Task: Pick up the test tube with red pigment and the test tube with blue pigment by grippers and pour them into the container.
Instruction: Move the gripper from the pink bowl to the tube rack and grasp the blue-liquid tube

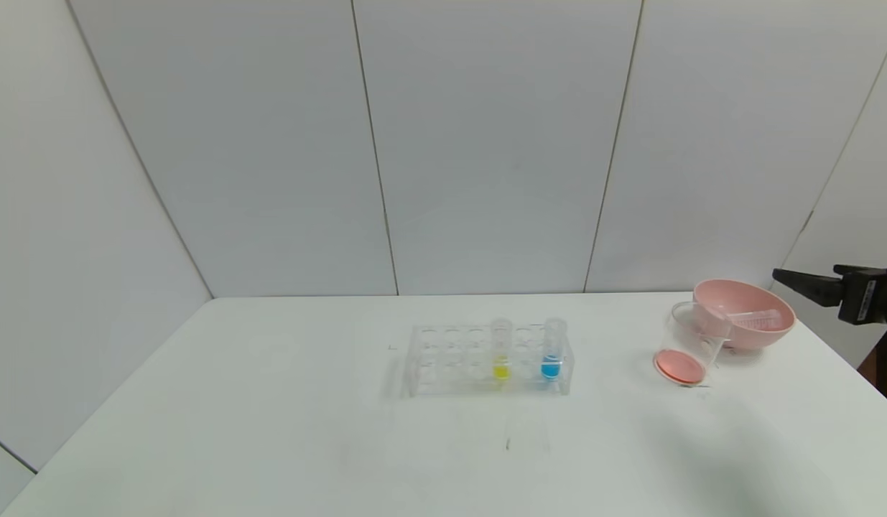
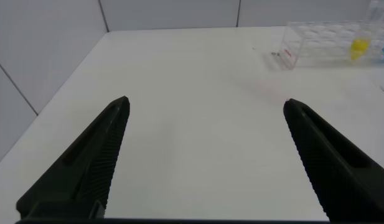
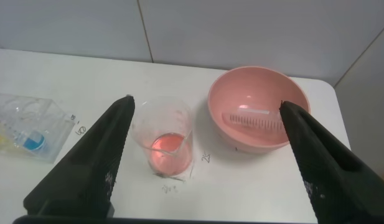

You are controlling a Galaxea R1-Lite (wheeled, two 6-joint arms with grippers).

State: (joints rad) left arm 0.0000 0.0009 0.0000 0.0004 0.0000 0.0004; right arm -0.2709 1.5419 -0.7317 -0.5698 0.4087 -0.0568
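The clear rack surrounds the lower part of the blue test tube, so my right gripper will grab the test tube by its upper end next.
The test tube with blue pigment [image 1: 551, 355] [image 3: 33, 142] stands upright in a clear rack [image 1: 450, 352] [image 3: 17, 112] at mid-table. The container [image 1: 691, 352] [image 3: 163, 140], a clear beaker, stands to the right of the rack with red liquid in its bottom. No tube holding red pigment shows; a clear tube [image 1: 755, 319] [image 3: 254, 118] with no visible liquid lies in the pink bowl [image 1: 770, 337] [image 3: 241, 134]. My right gripper [image 1: 781, 276] [image 3: 206, 101] hovers open by the table's right edge, just right of the bowl, holding nothing. My left gripper [image 2: 205, 101] is open over bare table, outside the head view.
A tube with yellow liquid [image 1: 500, 357] [image 2: 360, 46] stands in the rack, left of the blue one. The bowl stands just off the beaker's far right side. The white table [image 1: 271, 431] ends at grey wall panels behind, and its right edge runs close past the bowl.
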